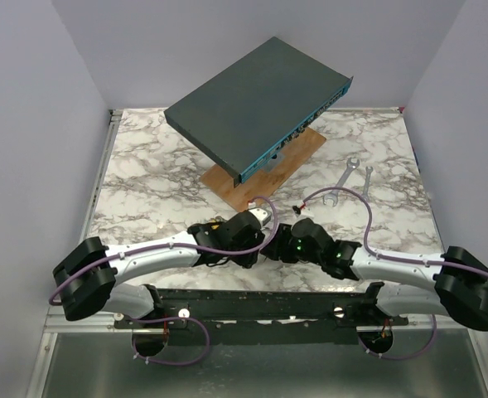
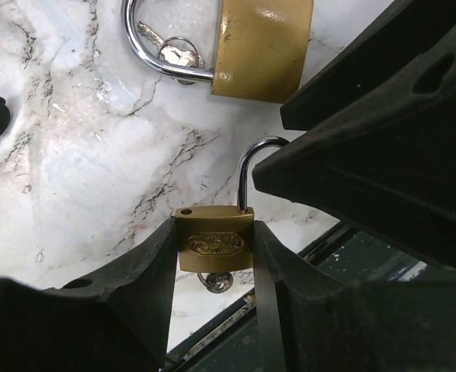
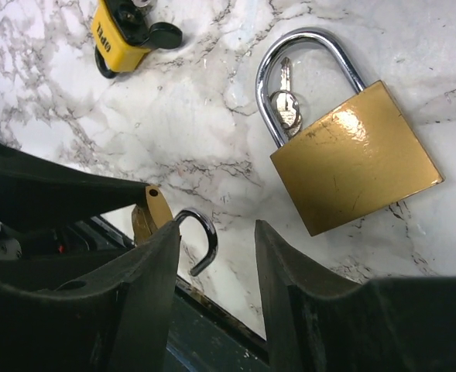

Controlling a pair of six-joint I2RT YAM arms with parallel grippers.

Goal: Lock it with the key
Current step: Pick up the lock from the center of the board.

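Observation:
The small padlock (image 2: 213,239) has to be locked with the key in its bottom, so the robot's right gripper will next grab it by its open shackle and leave the padlock's body and the key free.
My left gripper (image 2: 212,256) is shut on a small brass padlock (image 2: 213,239), held above the table. Its shackle (image 2: 247,167) is swung open, and a key (image 2: 216,283) sticks out of its underside. My right gripper (image 3: 216,256) is open, and its fingers stand around the open shackle (image 3: 204,232) without gripping it. The small padlock's body (image 3: 154,211) shows behind my right gripper's left finger. In the top view both grippers meet near the table's front edge (image 1: 278,240).
A large brass padlock (image 3: 351,167) lies shut on the marble, with keys (image 3: 286,101) inside its shackle; it also shows in the left wrist view (image 2: 262,43). A yellow padlock (image 3: 119,35) lies further off. Two wrenches (image 1: 347,178) and a dark box (image 1: 256,104) on a wooden board lie behind.

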